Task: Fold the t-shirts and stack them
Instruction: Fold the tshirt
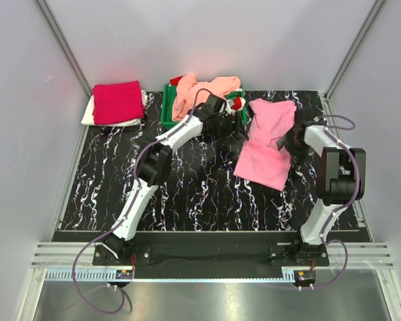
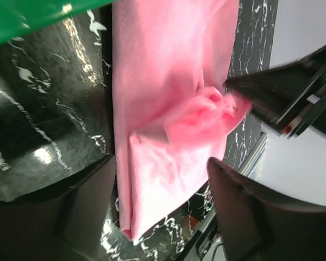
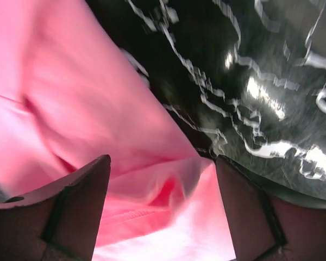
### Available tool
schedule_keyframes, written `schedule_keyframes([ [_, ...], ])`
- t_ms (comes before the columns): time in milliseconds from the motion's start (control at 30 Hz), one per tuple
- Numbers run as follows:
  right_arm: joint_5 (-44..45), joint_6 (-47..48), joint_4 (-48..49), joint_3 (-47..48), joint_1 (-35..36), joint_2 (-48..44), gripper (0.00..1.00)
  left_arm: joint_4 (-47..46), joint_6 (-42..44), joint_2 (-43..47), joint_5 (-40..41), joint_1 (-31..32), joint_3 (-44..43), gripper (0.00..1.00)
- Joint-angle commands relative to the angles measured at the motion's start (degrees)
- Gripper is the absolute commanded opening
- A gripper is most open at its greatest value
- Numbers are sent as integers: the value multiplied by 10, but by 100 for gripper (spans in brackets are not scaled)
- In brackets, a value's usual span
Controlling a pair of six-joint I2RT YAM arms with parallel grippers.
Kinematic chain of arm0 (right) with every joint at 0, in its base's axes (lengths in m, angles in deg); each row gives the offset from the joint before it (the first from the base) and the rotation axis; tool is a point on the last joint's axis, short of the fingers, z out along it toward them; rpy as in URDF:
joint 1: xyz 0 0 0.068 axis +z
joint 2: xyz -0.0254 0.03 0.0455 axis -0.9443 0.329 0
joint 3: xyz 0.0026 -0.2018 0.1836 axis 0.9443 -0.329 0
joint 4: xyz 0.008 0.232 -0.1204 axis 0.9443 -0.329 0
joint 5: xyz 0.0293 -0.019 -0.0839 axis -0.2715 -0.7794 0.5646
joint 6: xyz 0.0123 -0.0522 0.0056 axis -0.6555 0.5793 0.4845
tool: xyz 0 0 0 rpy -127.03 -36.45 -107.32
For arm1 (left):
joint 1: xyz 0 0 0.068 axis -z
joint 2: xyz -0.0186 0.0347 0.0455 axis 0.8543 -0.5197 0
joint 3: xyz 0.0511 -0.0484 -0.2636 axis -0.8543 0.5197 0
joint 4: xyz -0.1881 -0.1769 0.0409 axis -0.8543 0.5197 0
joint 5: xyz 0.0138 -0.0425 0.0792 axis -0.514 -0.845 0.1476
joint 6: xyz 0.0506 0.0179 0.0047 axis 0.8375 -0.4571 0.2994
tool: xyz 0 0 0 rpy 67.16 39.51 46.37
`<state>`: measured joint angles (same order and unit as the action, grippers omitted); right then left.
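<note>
My left gripper grabs the near corner of the bubblegum pink t-shirt next, pinching the layers together, to fold the t-shirt's near end over.
A bubblegum pink t-shirt (image 1: 267,144) lies partly folded lengthwise on the black marbled table (image 1: 187,187). My left gripper (image 1: 235,130) hovers at its left edge, next to the green tray; in the left wrist view (image 2: 163,217) it is open, with the pink shirt (image 2: 163,98) below and beyond its fingers (image 2: 244,217). My right gripper (image 1: 287,142) is at the shirt's right edge. In the right wrist view (image 3: 163,217) it is open, with a raised fold of pink cloth (image 3: 168,190) between its fingers (image 3: 70,206). A folded crimson shirt (image 1: 117,100) lies on a white one at the back left.
A green plastic tray (image 1: 168,112) at the back middle holds a peach-salmon shirt (image 1: 200,90) and other clothes. The right gripper's dark body shows in the left wrist view (image 2: 282,98). Grey walls surround the table.
</note>
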<state>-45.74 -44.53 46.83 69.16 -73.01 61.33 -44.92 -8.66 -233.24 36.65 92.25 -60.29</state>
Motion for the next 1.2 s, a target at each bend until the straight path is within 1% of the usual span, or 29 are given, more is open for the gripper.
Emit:
schedule_keyframes([
  [0, 18, 16, -28, 81, -16, -13, 88, -2, 22, 114, 0, -14, 19, 81],
  [33, 20, 19, -40, 87, -21, -20, 92, 2, 27, 134, 7, -17, 40, 84],
  [67, 23, 21, -45, 88, -22, -43, 93, 2, 33, 155, 25, -17, 64, 87],
  [100, 28, 23, -50, 87, -22, -55, 94, 0, 42, 196, 35, -18, 125, 88],
  [133, 28, 24, -53, 81, -22, -70, 94, -10, 45, 216, 43, -17, 156, 88],
  [167, 23, 25, -51, 69, -22, -104, 95, -23, 41, 236, 50, -17, 196, 88],
  [200, 18, 24, -49, 44, -22, -123, 96, -38, 36, 268, 51, -17, 232, 88],
  [233, 1, 23, -49, 28, -22, -140, 96, -71, 30, 281, 51, -15, 304, 88],
  [267, -16, 23, -44, 8, -22, -175, 96, -88, 21, 292, 49, -13, 335, 87],
  [300, -47, 22, -36, -37, -22, -191, 96, -102, 17, 307, 46, -9, 362, 86],
  [333, -58, 21, -33, -61, -22, -224, 96, -124, 13, 311, 45, -7, 407, 86],
  [367, -68, 21, -27, -85, -22, -240, 96, -133, 6, 314, 47, -3, 423, 85],
  [400, -79, 24, -22, -132, -22, -255, 97, -145, 4, 316, 46, -1, 441, 84],
  [467, -81, 35, 0, -176, -22, -295, 96, -176, -9, 316, 48, 9, 479, 84],
  [500, -108, 40, 19, -217, -22, -305, 93, -183, -13, 311, 48, 13, 487, 82],
  [600, -142, 38, 40, -274, -22, -322, 86, -215, -31, 296, 43, 18, 512, 79],
  [700, -170, 25, 65, -314, -22, -319, 83, -239, -45, 284, 39, 23, 523, 77],
  [833, -176, 20, 89, -335, -22, -295, 78, -237, -47, 275, 40, 31, 521, 72],
  [933, -177, 15, 106, -344, -22, -278, 75, -240, -51, 271, 43, 36, 522, 68],
  [967, -177, 14, 110, -347, -22, -274, 72, -240, -52, 267, 43, 39, 520, 66],
  [1167, -171, 14, 127, -355, -22, -255, 66, -249, -59, 246, 42, 58, 517, 63],
])
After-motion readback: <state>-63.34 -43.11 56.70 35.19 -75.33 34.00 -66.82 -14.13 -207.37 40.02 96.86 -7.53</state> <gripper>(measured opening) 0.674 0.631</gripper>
